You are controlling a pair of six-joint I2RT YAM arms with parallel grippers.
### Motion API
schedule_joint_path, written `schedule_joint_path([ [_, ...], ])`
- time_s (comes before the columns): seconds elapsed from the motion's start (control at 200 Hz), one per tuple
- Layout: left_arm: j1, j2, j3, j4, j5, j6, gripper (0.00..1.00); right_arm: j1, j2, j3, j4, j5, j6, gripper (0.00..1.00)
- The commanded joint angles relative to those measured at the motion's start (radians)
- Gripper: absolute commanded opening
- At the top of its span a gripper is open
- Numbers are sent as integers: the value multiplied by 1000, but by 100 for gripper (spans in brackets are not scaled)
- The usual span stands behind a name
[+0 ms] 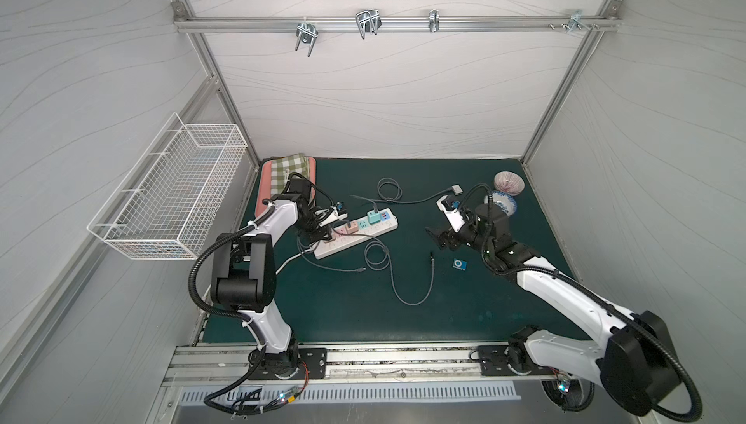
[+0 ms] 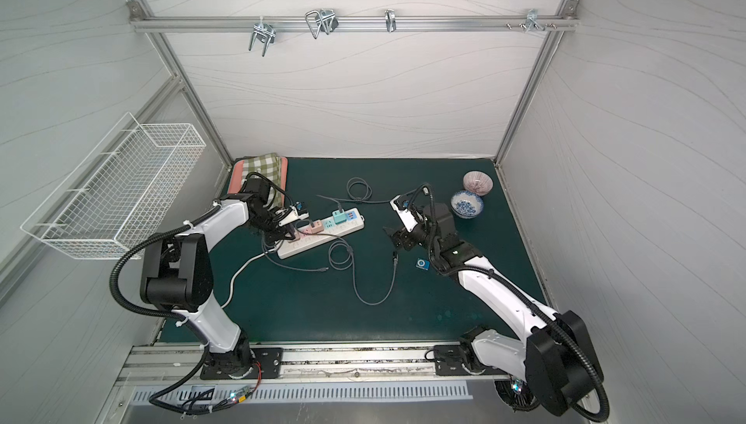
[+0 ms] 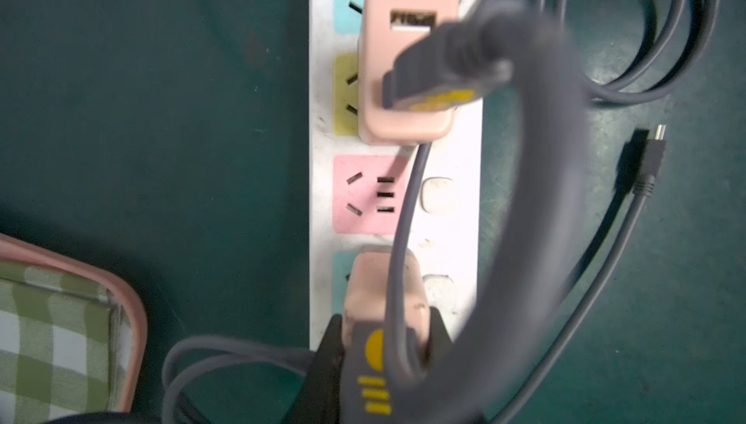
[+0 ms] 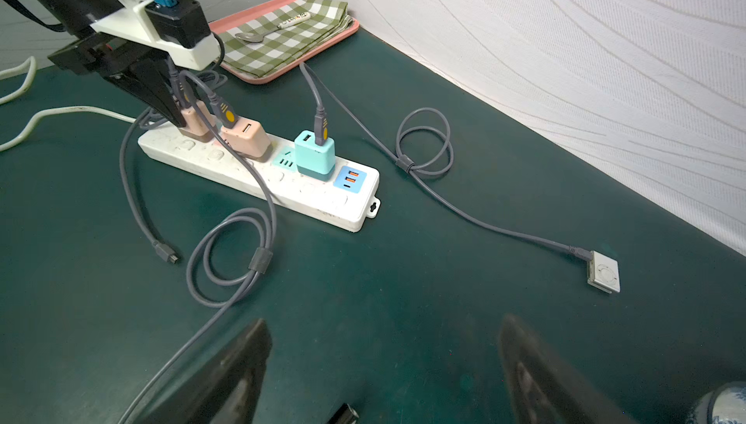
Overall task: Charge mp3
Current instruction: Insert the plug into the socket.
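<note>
My left gripper should open: the grey USB plug (image 3: 373, 365) would rest in the charger, its head against the pink charger's top.
A small blue mp3 (image 1: 459, 264) (image 2: 421, 264) lies on the green mat, unconnected. Just left of it rests the free tip of a grey cable (image 1: 432, 257) (image 2: 395, 257), whose USB end sits in a pink charger (image 4: 246, 139) on the white power strip (image 1: 355, 236) (image 3: 456, 208) (image 4: 282, 187). My right gripper (image 1: 438, 238) (image 4: 383, 345) hovers open above the mat beside that tip, holding nothing. At the strip's corded end, my left gripper (image 1: 319, 232) (image 3: 383, 329) is shut on a grey USB plug (image 3: 373, 365) seated in another pink charger (image 4: 193, 125).
A silver mp3 (image 1: 457, 189) (image 4: 604, 272) is wired to a teal charger (image 4: 315, 155). Another loose cable tip (image 1: 363, 269) (image 3: 658, 135) lies in front of the strip. Two bowls (image 1: 500, 203) stand at the back right. A pink tray (image 1: 264, 187) with checked cloth sits back left.
</note>
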Motion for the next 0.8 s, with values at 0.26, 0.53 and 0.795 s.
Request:
schedule_joint_path([
  [0.26,-17,-14,-54,55,-64,-124,12,1,-19,-13,12,-49,-64,90],
  [0.53,-15,-85,19,106,-56,-225,48,5,6,22,-31,-70,-114,90],
  [0.795,-13,-174,-17,144,-66,-279,99,3,34,32,-68,-185,-240,81],
])
